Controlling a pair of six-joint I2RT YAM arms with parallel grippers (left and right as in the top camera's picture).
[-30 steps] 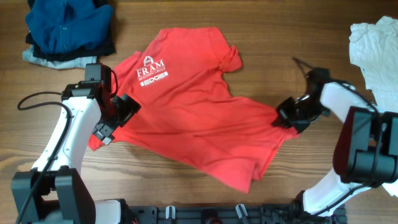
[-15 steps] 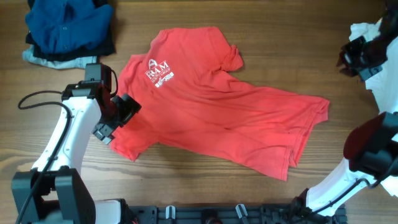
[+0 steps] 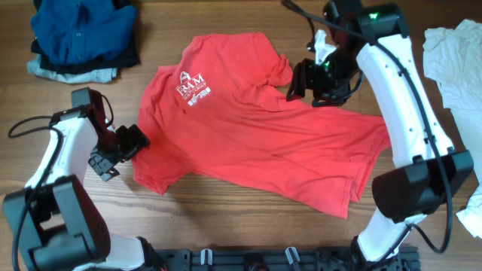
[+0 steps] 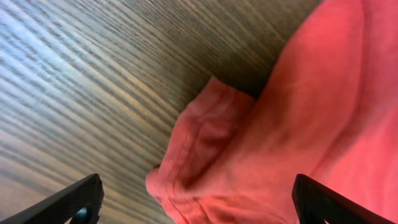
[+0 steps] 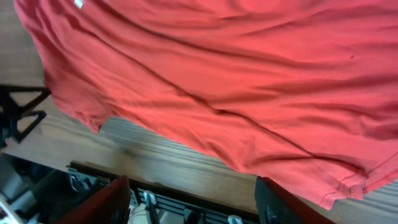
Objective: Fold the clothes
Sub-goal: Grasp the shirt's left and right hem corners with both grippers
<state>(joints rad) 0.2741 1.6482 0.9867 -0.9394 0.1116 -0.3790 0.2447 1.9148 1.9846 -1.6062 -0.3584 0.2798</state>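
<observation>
My left gripper will next grab the red T-shirt (image 3: 256, 139) by the sleeve hem. Its opposite end stays for my right gripper to spread for folding.
A red T-shirt (image 3: 256, 139) with white lettering lies spread across the middle of the table, chest print up. My left gripper (image 3: 123, 149) hovers open at the shirt's left sleeve; in the left wrist view the sleeve hem (image 4: 205, 146) lies between the wide-apart fingertips (image 4: 81, 199), with neither of them touching it. My right gripper (image 3: 307, 80) hangs above the shirt beside its upper sleeve (image 3: 279, 70). In the right wrist view the gripper (image 5: 189, 205) stands open and empty, high over the red cloth (image 5: 236, 74).
A pile of blue and dark clothes (image 3: 83, 34) sits at the far left corner. White garments (image 3: 456, 60) lie along the right edge. The black rail (image 5: 161, 196) runs along the table's front edge.
My right gripper let go of the shirt's right edge, swung away to the far right, then came back over the shirt near its upper sleeve, now open. The shirt got pulled flatter rightward. My left gripper backed off leftward.
</observation>
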